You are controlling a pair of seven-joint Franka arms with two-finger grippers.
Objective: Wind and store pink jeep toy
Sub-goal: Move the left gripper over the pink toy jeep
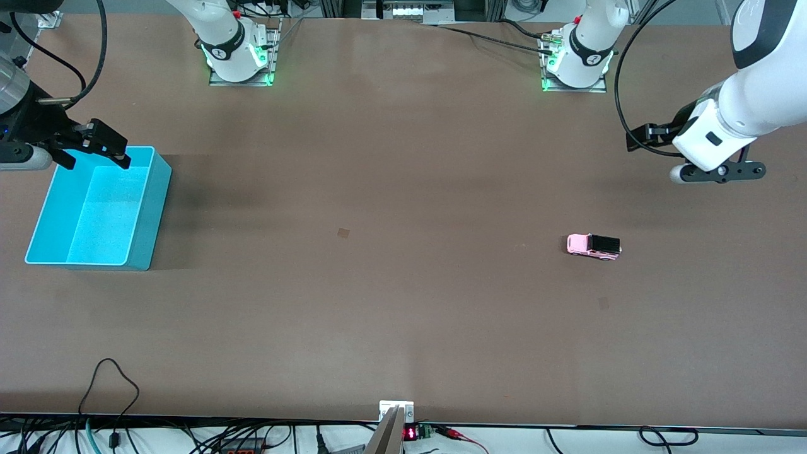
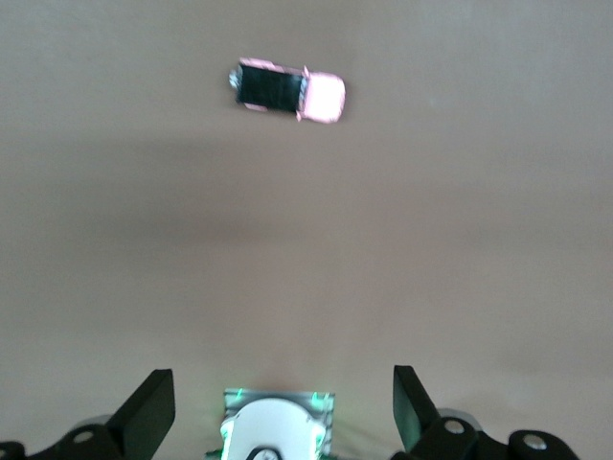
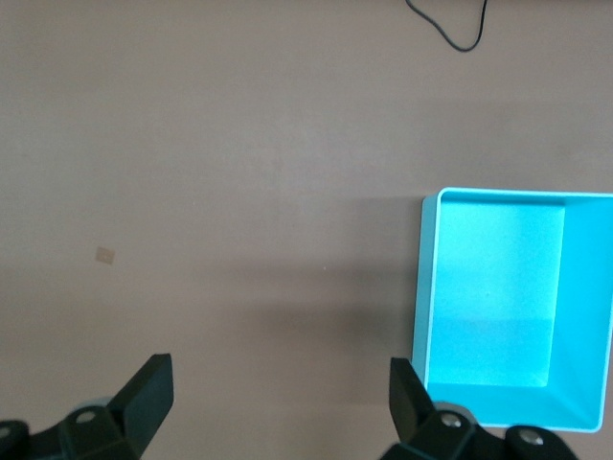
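I will wind the pink jeep toy (image 1: 592,246), and for that my left gripper will next take hold of its black roof panel (image 1: 605,244).
The pink jeep toy (image 1: 592,246), light pink with a black roof panel, stands on the brown table toward the left arm's end. It also shows in the left wrist view (image 2: 287,89). My left gripper (image 1: 635,140) is open and empty, up in the air over bare table beside the jeep, apart from it; its own view shows the open gripper (image 2: 283,383). The turquoise bin (image 1: 151,214) stands empty at the right arm's end and also shows in the right wrist view (image 3: 426,287). My right gripper (image 1: 104,151) is open and empty over the bin's rim; its own view shows the open gripper (image 3: 278,374).
The two arm bases (image 1: 239,57) (image 1: 577,63) stand along the table's edge farthest from the front camera. A small tan patch (image 1: 343,232) marks the table's middle. Cables (image 1: 113,384) lie at the edge nearest the front camera.
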